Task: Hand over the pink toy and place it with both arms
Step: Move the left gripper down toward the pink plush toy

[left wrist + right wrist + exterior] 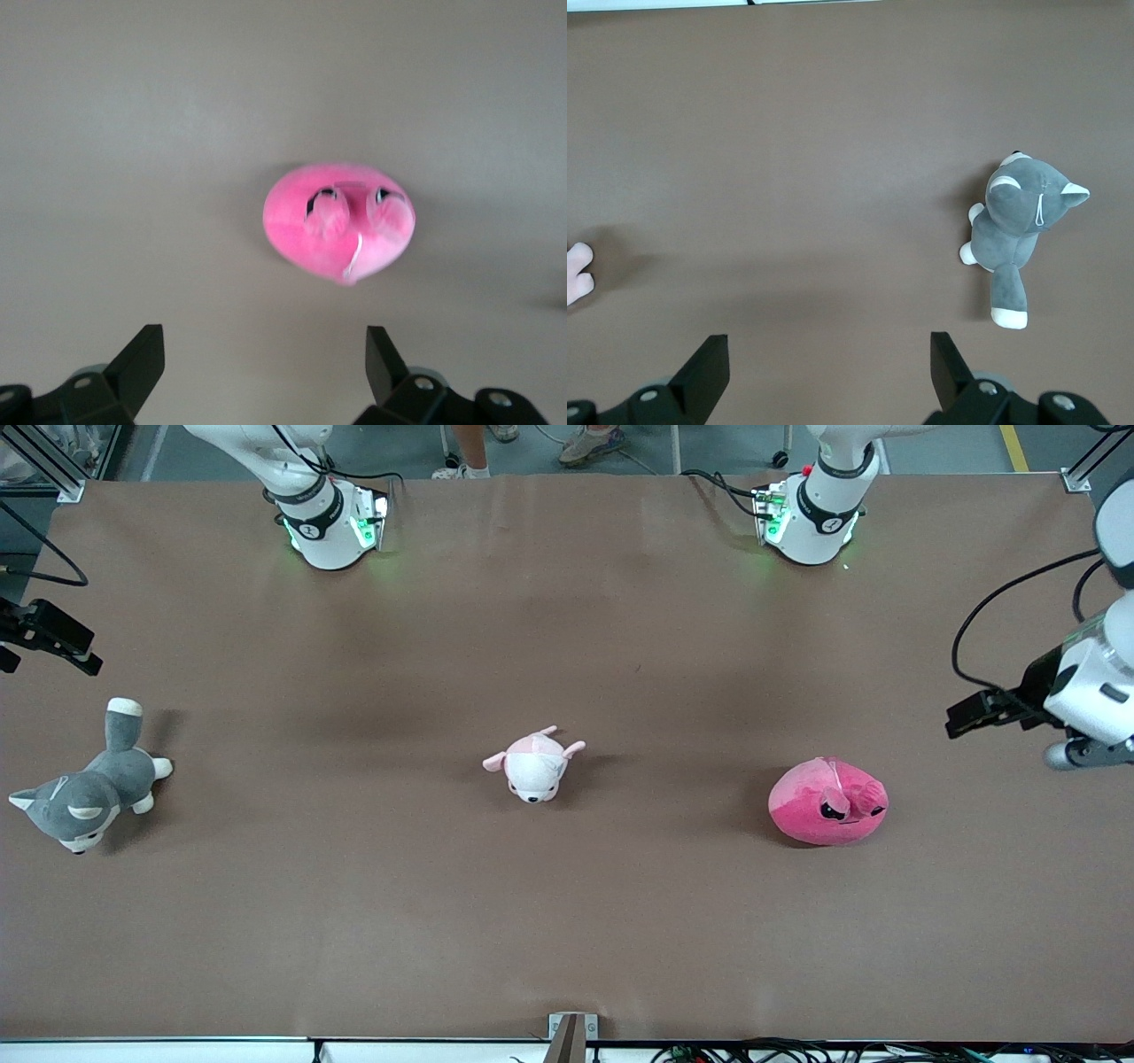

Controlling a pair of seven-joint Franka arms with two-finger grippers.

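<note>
My left gripper should grab the pink toy by one round ear next. Then its other ear stays free for the handover.
The pink toy [828, 802], a round hot-pink plush with black angry eyes, lies on the brown table toward the left arm's end. It also shows in the left wrist view [341, 221]. My left gripper [974, 716] hangs in the air at the table's end beside the toy, apart from it. In its wrist view it is open and empty [266, 341]. My right gripper [53, 638] is up in the air at the right arm's end of the table, over the spot near the grey dog. It is open and empty [830, 347].
A small pale pink-and-white plush [534, 766] lies at the table's middle; its edge shows in the right wrist view [578, 273]. A grey-and-white plush dog [84, 793] lies toward the right arm's end, also seen in the right wrist view [1019, 230]. Brown table [354, 921].
</note>
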